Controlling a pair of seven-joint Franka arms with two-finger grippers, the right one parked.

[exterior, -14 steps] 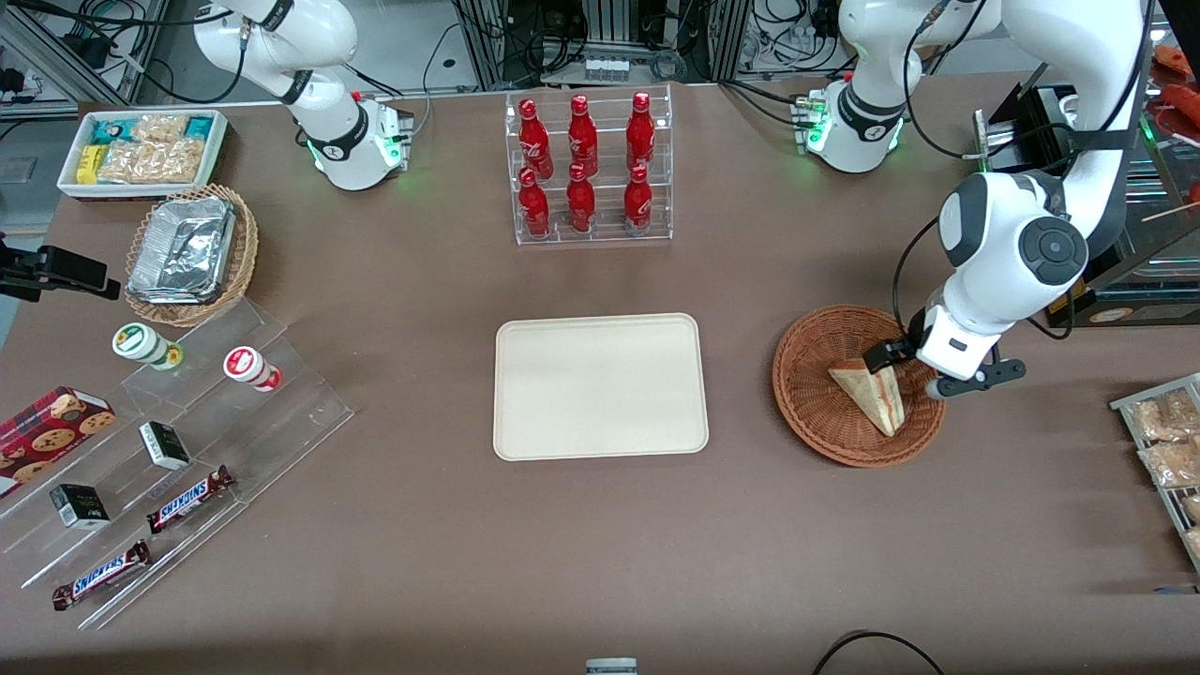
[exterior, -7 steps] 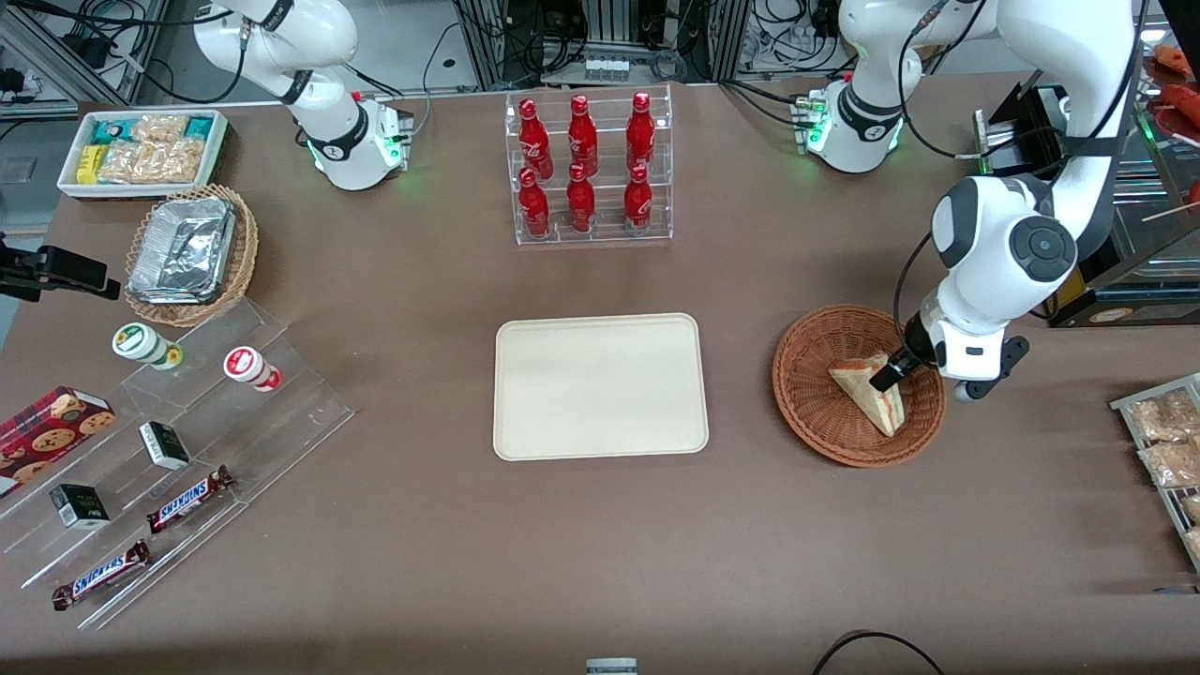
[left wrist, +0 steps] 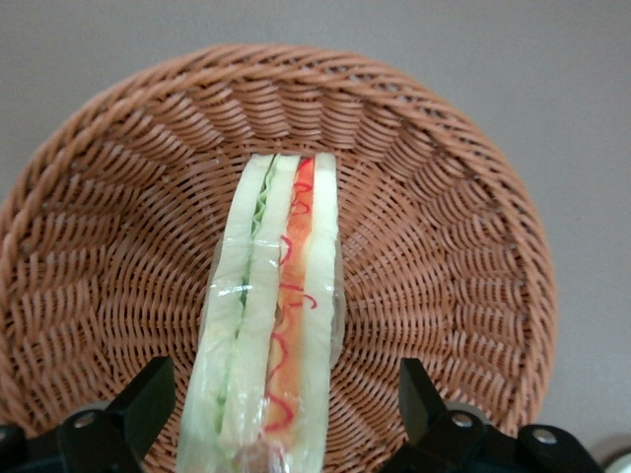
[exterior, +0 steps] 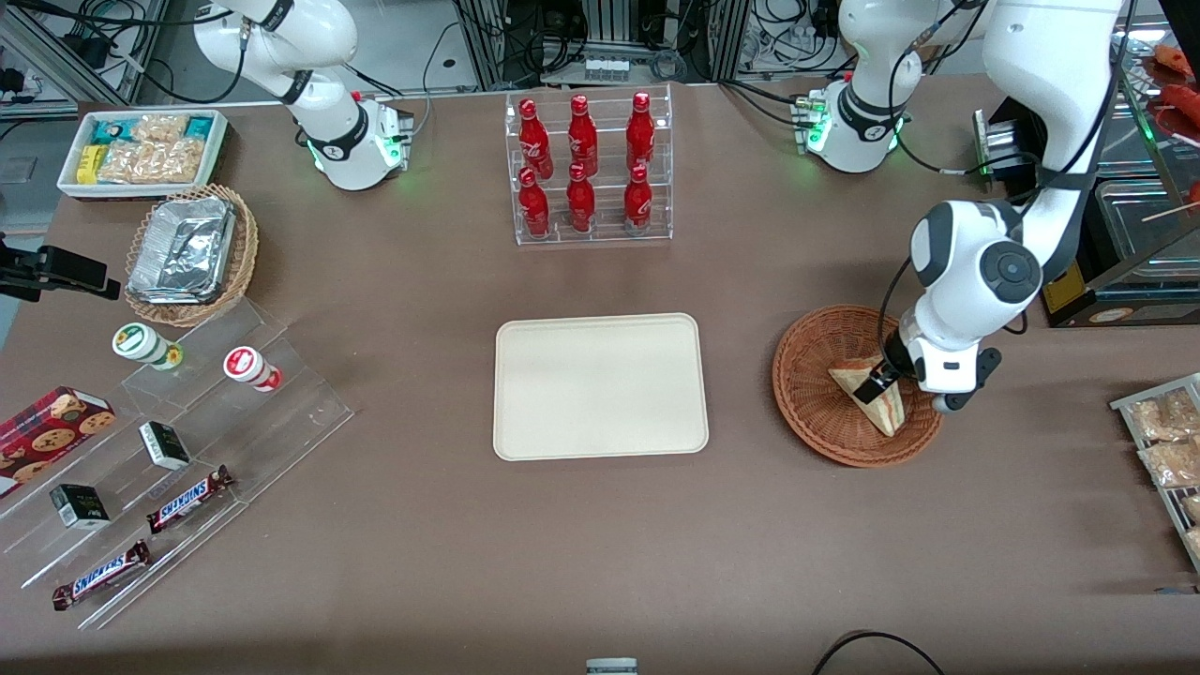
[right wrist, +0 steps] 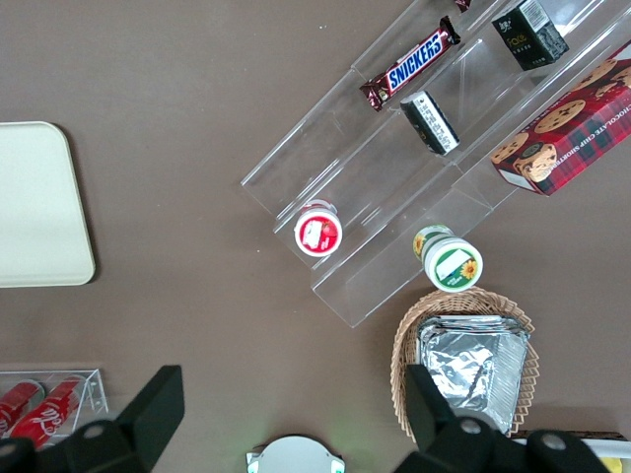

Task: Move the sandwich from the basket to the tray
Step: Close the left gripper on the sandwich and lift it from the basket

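Note:
My gripper grabs the sandwich [left wrist: 258,419] by its two long sides next, to move it out of the basket and onto the cream tray.
The sandwich [exterior: 879,401] is a wrapped wedge of pale bread lying in the round reddish-brown wicker basket [exterior: 812,394]. Its cut edge, with green and red filling, shows in the left wrist view [left wrist: 276,325]. My gripper [exterior: 885,379] is down in the basket over the sandwich's thick end. It is open [left wrist: 284,399], with one finger [left wrist: 148,402] on each side of the wedge and a gap between each finger and the bread. The cream tray [exterior: 600,386] lies bare at the table's middle, beside the basket toward the parked arm's end.
A clear rack of red bottles [exterior: 586,169] stands farther from the front camera than the tray. A wire rack of snack bags [exterior: 1164,441] sits at the working arm's end. A tan basket with foil containers [exterior: 192,253], a white bin [exterior: 141,150] and acrylic candy shelves [exterior: 187,441] occupy the parked arm's end.
The wrist has turned and swung in over the basket toward the tray, and the gripper has come down from the basket's rim to straddle the sandwich.

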